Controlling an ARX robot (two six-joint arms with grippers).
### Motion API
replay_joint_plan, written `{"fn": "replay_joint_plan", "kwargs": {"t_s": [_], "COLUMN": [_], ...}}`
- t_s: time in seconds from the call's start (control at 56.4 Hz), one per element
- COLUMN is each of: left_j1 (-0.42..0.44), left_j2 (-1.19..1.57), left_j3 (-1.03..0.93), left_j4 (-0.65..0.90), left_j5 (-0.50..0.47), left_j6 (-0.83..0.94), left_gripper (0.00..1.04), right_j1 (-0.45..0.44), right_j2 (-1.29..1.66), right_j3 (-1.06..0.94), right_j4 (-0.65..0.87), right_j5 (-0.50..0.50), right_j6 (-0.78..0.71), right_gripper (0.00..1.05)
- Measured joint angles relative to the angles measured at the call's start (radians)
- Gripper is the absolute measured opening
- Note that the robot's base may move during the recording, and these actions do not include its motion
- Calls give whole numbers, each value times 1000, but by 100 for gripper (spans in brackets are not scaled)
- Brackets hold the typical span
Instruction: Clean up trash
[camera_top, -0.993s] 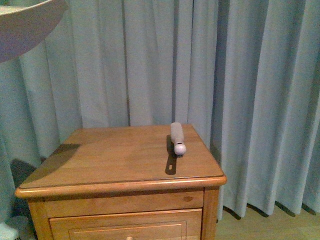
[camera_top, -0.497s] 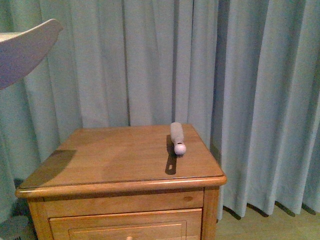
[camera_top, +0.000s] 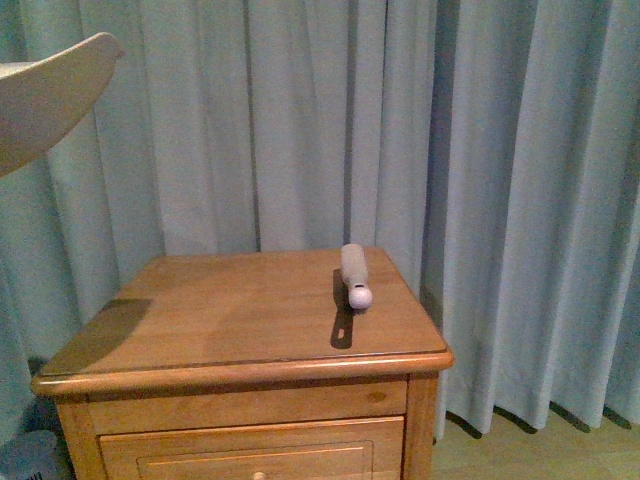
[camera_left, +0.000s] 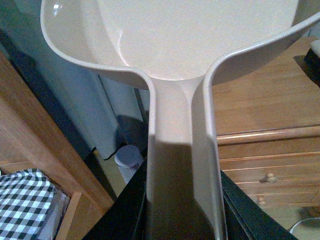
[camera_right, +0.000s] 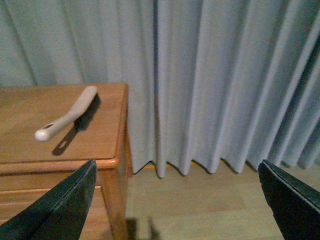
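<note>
My right gripper reaches the brush and grabs its pale handle (camera_top: 355, 272) next, leaving the bristles free to sweep up trash.
No trash shows in any view. The beige dustpan (camera_top: 45, 100) hangs high at the far left of the front view, above and left of the nightstand. In the left wrist view its pan (camera_left: 195, 35) looks bare inside, and my left gripper (camera_left: 182, 212) is shut on its handle, with black fingers (camera_left: 120, 210) on either side. A white-handled brush (camera_top: 354, 277) lies near the right edge of the nightstand top; it also shows in the right wrist view as the brush (camera_right: 67, 120). My right gripper (camera_right: 180, 200) is open, holds nothing, and hangs over the floor to the right of the nightstand.
The wooden nightstand (camera_top: 240, 370) has drawers and stands before a pale blue curtain (camera_top: 500, 200). A small white ribbed bin (camera_left: 129, 160) sits on the floor to its left. Other wooden furniture (camera_left: 30, 125) with a checkered cloth (camera_left: 25, 195) stands close to the left arm.
The dustpan has come down and drawn back to the left in the front view. Its shadow on the nightstand top has shrunk toward the left edge. The brush has not moved.
</note>
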Motion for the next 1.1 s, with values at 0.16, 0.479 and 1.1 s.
{"fn": "replay_joint_plan", "kwargs": {"t_s": [0.16,0.479,1.1], "left_j1": [0,0,0], "left_j2": [0,0,0], "left_j3": [0,0,0], "left_j4": [0,0,0], "left_j5": [0,0,0], "left_j6": [0,0,0], "left_gripper": [28,28,28], "right_j1": [70,160,291], "right_j2": [339,869,1355], "right_j3": [332,1059,1681], "right_j4": [-186,-688,-1097], "right_j5": [-29,-15,78], "right_j6": [53,131,363], "right_gripper": [97,97,97]}}
